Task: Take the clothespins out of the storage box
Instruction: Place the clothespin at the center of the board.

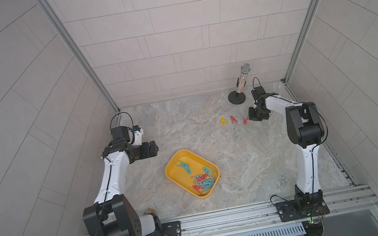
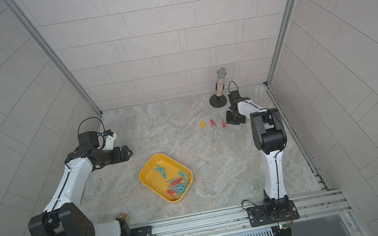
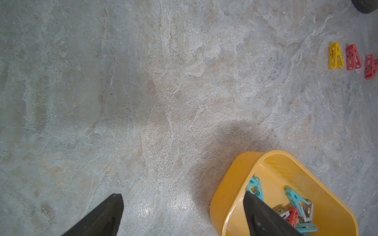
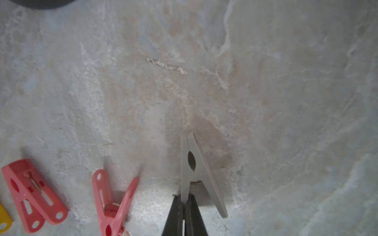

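Note:
The grey clothespin [image 4: 199, 170] is level at the table between my fingers, its shadow close beside it, so my right gripper will release it.
The yellow storage box [image 1: 176, 170] [image 2: 151, 175] sits mid-table with several teal, red and grey clothespins [image 1: 203, 181] [image 2: 177, 185] inside. A yellow clothespin [image 1: 223, 121] and two red ones [image 1: 233, 119] [image 1: 245, 120] lie in a row on the table at the back right. Just right of that row, my right gripper [image 1: 256, 116] [image 4: 184, 199] is shut on one leg of a grey clothespin [image 4: 192, 169], whose tip points down at the table. My left gripper [image 1: 154, 149] [image 3: 183, 196] hovers open and empty beside the box's far-left corner [image 3: 229, 194].
A glittery microphone [image 1: 241, 81] on a black round stand [image 1: 236, 97] rises behind the right gripper. Panel walls close in the back and both sides of the table. An aluminium rail [image 1: 225, 219] carrying both arm bases runs along the front.

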Controlling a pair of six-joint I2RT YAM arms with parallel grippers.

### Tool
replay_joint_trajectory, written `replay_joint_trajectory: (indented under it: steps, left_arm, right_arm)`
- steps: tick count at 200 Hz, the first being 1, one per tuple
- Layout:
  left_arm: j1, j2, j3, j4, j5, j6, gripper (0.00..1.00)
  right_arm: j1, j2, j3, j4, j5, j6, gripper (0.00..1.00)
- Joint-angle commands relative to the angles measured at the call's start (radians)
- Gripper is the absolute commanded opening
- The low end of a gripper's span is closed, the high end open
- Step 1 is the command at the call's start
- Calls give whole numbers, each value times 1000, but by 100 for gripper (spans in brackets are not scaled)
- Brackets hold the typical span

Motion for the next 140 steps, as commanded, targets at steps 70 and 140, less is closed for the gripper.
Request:
replay_joint_trajectory:
  steps: [70, 140]
  left_arm:
    - [6, -21, 2, -17, 8, 8, 100]
    - [6, -18, 2, -18, 6, 10, 100]
  right_arm:
    - [-1, -80, -33, -44, 16, -2, 18]
    - [3, -243, -108, -46, -14, 36, 22]
